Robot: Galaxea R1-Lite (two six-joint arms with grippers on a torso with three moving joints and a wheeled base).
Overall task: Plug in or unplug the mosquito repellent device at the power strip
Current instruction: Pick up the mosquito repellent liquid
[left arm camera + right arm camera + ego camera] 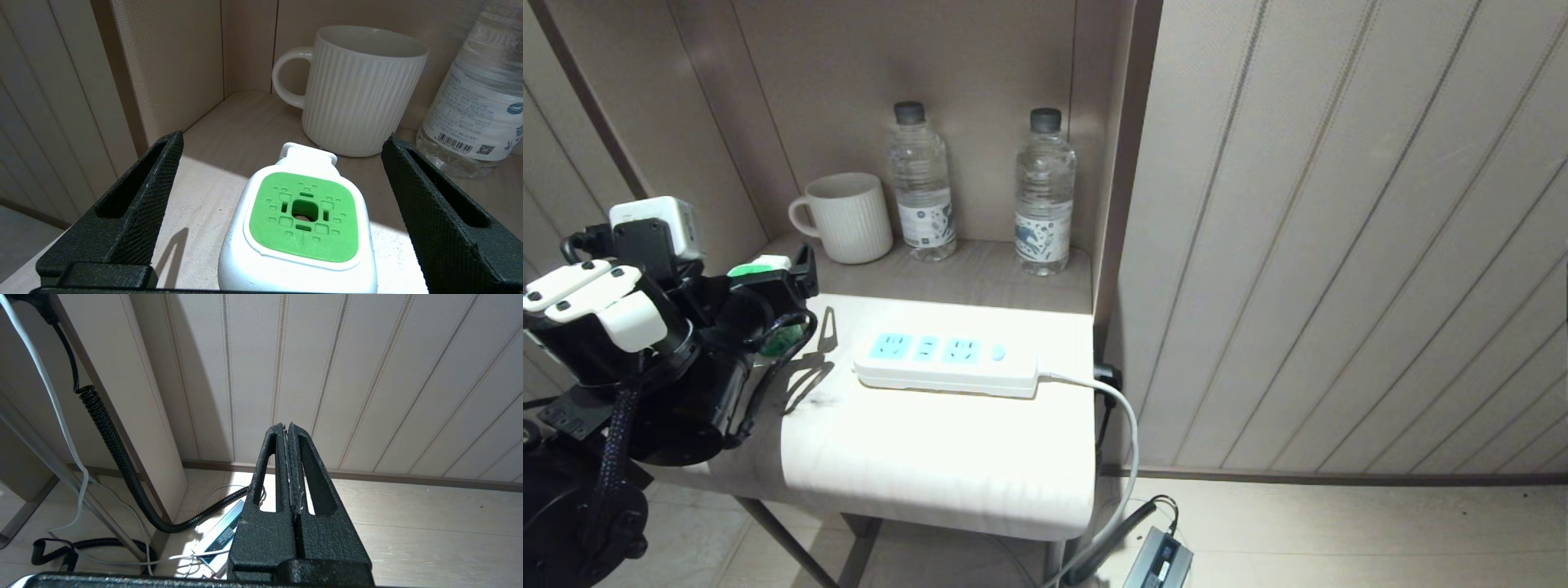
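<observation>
My left gripper grabs the mosquito repellent device by its white head (778,261) next, to plug it into the power strip (947,359).
The mosquito repellent device (758,266), with its white head and green top, stands upright on the small table's left part, apart from the power strip (947,359). The strip lies flat mid-table, pale blue sockets facing up, nothing plugged into it. My left gripper (796,298) is open around the device. In the left wrist view the device (302,216) sits between the two black fingers of the left gripper (284,141), with a gap on each side. My right gripper (287,428) is shut and empty, parked low beside the table toward the wall.
A ribbed white mug (849,216) and two clear water bottles (921,184) (1044,192) stand at the back of the alcove. The strip's white cord (1123,416) drops off the table's right edge toward a power adapter (1160,563) on the floor. Brown panels wall in the nook.
</observation>
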